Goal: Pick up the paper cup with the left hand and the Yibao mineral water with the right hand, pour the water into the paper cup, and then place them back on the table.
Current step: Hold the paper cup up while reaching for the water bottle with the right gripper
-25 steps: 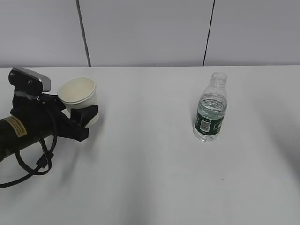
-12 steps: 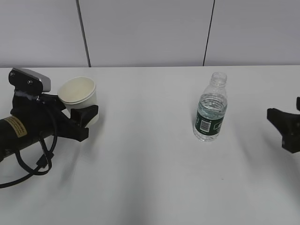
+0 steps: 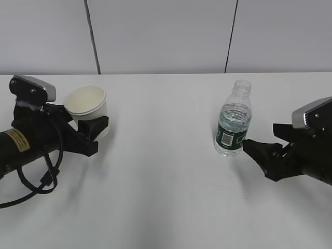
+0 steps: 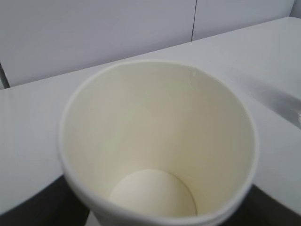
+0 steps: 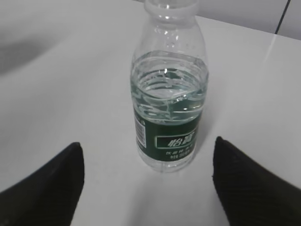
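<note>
The bottle's shoulder (image 3: 239, 99) slopes in toward its opening, so my right gripper will next grab the Yibao mineral water around its straight-sided green label (image 3: 231, 137).
The paper cup (image 3: 87, 106) stands upright at the left of the table (image 3: 166, 176), white with a cream, empty inside. My left gripper (image 3: 84, 126) is shut on its lower wall; in the left wrist view the cup (image 4: 155, 141) fills the frame, with dark fingers (image 4: 28, 212) at the bottom corners. The Yibao mineral water (image 3: 233, 122) stands uncapped at the right, about half full. My right gripper (image 3: 260, 137) is open just right of it, not touching. In the right wrist view the bottle (image 5: 167, 108) stands just ahead of the spread fingers (image 5: 51, 183).
A grey panelled wall (image 3: 166, 36) runs behind the table's far edge. A loose black cable (image 3: 36, 181) hangs from the left arm onto the tabletop.
The right arm has come into view from the right and moved left up to the bottle. The left gripper and cup have not moved.
</note>
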### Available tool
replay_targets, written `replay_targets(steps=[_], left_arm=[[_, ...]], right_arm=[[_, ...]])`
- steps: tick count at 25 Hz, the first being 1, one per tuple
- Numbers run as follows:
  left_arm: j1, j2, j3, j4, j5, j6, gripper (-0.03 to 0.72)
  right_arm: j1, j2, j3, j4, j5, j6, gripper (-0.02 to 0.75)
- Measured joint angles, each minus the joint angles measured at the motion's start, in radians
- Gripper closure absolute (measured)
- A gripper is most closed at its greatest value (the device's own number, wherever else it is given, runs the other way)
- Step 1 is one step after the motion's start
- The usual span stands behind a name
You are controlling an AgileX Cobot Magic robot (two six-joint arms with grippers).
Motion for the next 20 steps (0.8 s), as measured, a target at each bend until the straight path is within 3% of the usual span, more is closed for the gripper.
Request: replay_targets(steps=[4, 20], left_arm=[[0.0, 0.0, 0.0, 0.0, 0.0, 0.0, 0.238], [0.0, 0.0, 0.0, 0.001, 0.0, -0.004, 0.238]], right_arm=[[0.0, 0.097, -0.035, 0.027, -0.06, 0.0, 0.068], [0.0, 0.443, -0.211, 0.043, -0.316, 0.0, 0.066]])
